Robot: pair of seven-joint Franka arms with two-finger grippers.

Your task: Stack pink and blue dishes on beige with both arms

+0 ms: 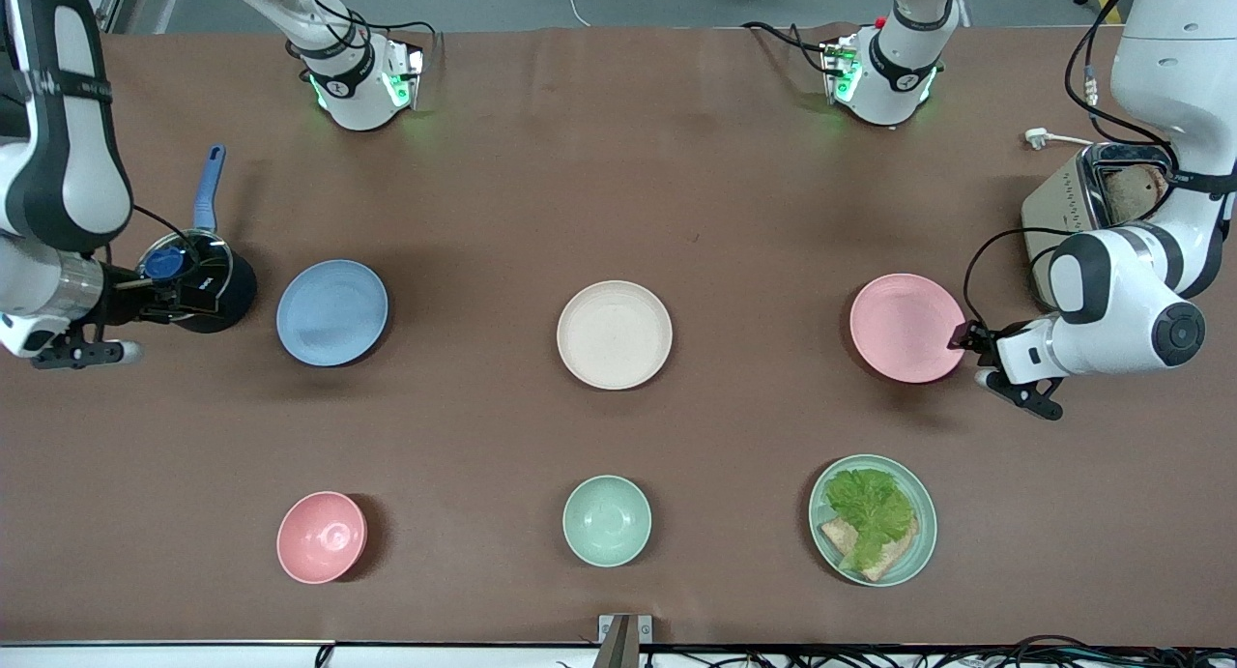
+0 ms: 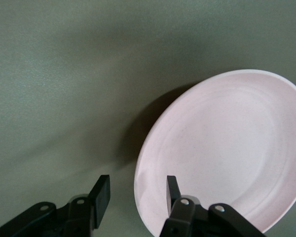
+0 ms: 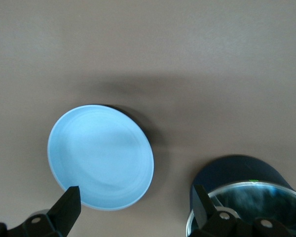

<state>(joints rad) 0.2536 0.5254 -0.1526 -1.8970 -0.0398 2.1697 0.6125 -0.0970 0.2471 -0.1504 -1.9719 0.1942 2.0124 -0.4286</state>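
Observation:
I will stack the light blue plate [image 1: 331, 312] on the beige plate [image 1: 615, 334], so my right gripper will grab the light blue plate by its rim next.
The beige plate [image 1: 615, 334] lies in the middle of the table. Level with it, the light blue plate [image 1: 331, 312] [image 3: 100, 156] lies toward the right arm's end and the pale pink plate [image 1: 906, 327] [image 2: 227, 148] toward the left arm's end. My left gripper [image 1: 971, 357] [image 2: 135, 190] is open at the pink plate's rim, on its side away from the beige plate. One finger is over the plate and the other over the table. My right gripper [image 1: 155, 325] [image 3: 135, 205] is open and holds nothing. It hangs by the dark pot, short of the blue plate.
A dark pot [image 1: 232, 291] [image 3: 246, 197] with a glass lid and blue handle stands beside the blue plate. A toaster [image 1: 1063, 199] stands at the left arm's end. Nearer the camera are a pink bowl [image 1: 322, 537], a mint bowl [image 1: 607, 520] and a mint plate [image 1: 923, 513] with lettuce and bread.

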